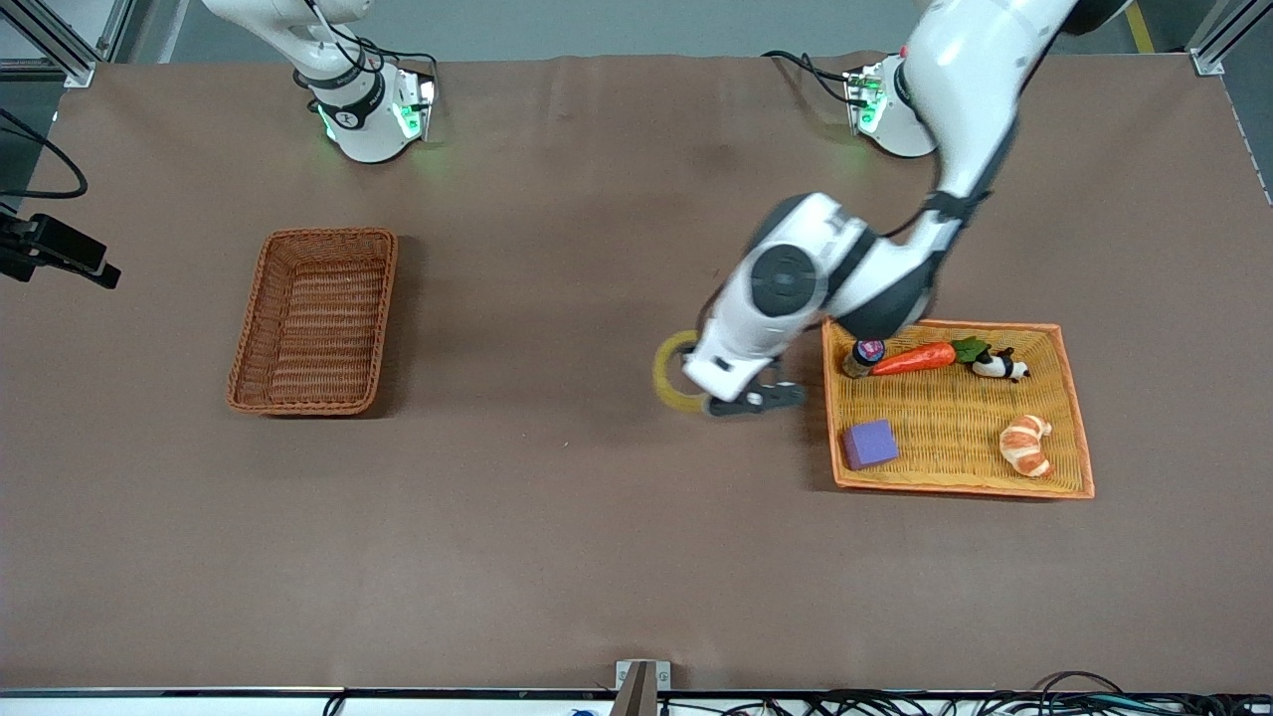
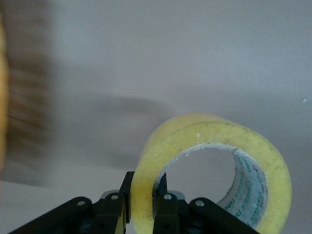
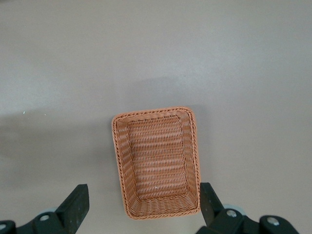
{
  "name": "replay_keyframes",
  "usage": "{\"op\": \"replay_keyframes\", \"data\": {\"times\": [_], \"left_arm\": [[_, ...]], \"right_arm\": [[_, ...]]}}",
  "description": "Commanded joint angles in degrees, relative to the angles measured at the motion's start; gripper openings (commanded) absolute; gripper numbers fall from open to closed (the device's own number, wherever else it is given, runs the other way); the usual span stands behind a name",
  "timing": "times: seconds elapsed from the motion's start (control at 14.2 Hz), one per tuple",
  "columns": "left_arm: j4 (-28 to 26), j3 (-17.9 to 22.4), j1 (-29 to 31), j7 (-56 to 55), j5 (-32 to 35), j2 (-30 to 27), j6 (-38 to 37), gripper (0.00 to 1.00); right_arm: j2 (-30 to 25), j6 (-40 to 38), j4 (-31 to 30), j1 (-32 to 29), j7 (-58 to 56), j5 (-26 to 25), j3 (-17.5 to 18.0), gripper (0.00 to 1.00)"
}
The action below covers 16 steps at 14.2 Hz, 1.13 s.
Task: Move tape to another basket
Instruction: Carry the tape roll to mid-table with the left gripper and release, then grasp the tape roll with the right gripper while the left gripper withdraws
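Note:
The tape roll [image 1: 668,374] [image 2: 207,127] still hangs above its shadow on the brown cloth, so it's too early for my left gripper to let go of the tape roll. It should first lower the roll about 10 cm and carry it about 9 cm toward the empty basket.
The yellowish tape roll [image 1: 668,374] is held flat, its hole facing up, in my left gripper [image 1: 693,384], over the bare table just beside the orange-yellow tray, on the side toward the right arm's end. In the left wrist view the left gripper [image 2: 144,184] is shut on the wall of the tape [image 2: 214,132], one finger outside the ring and one inside. The reddish-brown wicker basket [image 1: 314,318] sits empty toward the right arm's end. In the right wrist view my right gripper [image 3: 142,195] is open and empty, high over the basket [image 3: 157,161]. The front view shows only part of it, at the left edge.
The orange-yellow woven tray [image 1: 955,418] holds a purple cube [image 1: 870,444], a croissant [image 1: 1025,445], a carrot [image 1: 915,358], a small bottle [image 1: 863,356] and a panda figure [image 1: 1000,367]. Brown cloth lies bare between tray and basket.

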Motion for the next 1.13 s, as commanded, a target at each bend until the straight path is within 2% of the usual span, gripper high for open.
{"op": "replay_keyframes", "data": {"times": [0.0,0.14,0.21,0.28,0.35,0.49,0.64,0.78,0.92,1.06], "left_arm": [[7.5,1.3,-5.9,-7.7,3.6,7.1,1.9,0.01],[7.5,5.3,-11.1,-11.0,3.8,9.4,6.9,0.03],[7.5,8.2,-13.9,-11.4,3.7,10.5,8.4,0.07],[7.6,10.2,-16.0,-11.4,3.7,11.1,9.8,0.17],[7.6,10.9,-16.6,-11.4,3.6,11.2,10.3,0.41],[7.7,11.0,-16.6,-10.8,3.8,10.9,10.3,1.0],[7.8,11.3,-16.0,-10.7,4.2,9.8,10.2,1.0],[7.7,11.5,-13.4,-9.0,6.8,4.9,8.1,1.0],[7.5,11.4,-9.0,-8.6,7.4,-1.3,2.3,1.0],[7.5,11.5,-4.3,-8.2,7.5,-7.0,-3.9,1.0]], "right_arm": [[-1.1,0.4,-1.1,-0.6,-0.9,1.4,0.2,1.0],[-1.1,0.4,-1.1,-0.6,-0.9,1.4,0.2,1.0],[-1.1,0.4,-1.1,-0.6,-0.9,1.4,0.2,1.0],[-1.1,0.4,-1.1,-0.6,-0.9,1.4,0.2,1.0],[-1.1,0.4,-1.1,-0.6,-0.9,1.4,0.2,1.0],[-1.1,0.4,-1.1,-0.6,-0.9,1.4,0.2,1.0],[-1.1,0.4,-1.1,-0.6,-0.8,1.4,0.2,1.0],[-1.0,0.5,-1.1,-0.2,-0.8,1.5,0.3,1.0],[-0.9,0.5,-1.5,1.4,-0.9,4.3,0.8,1.0],[-0.4,0.5,-1.6,5.3,-0.3,4.3,1.1,1.0]]}}
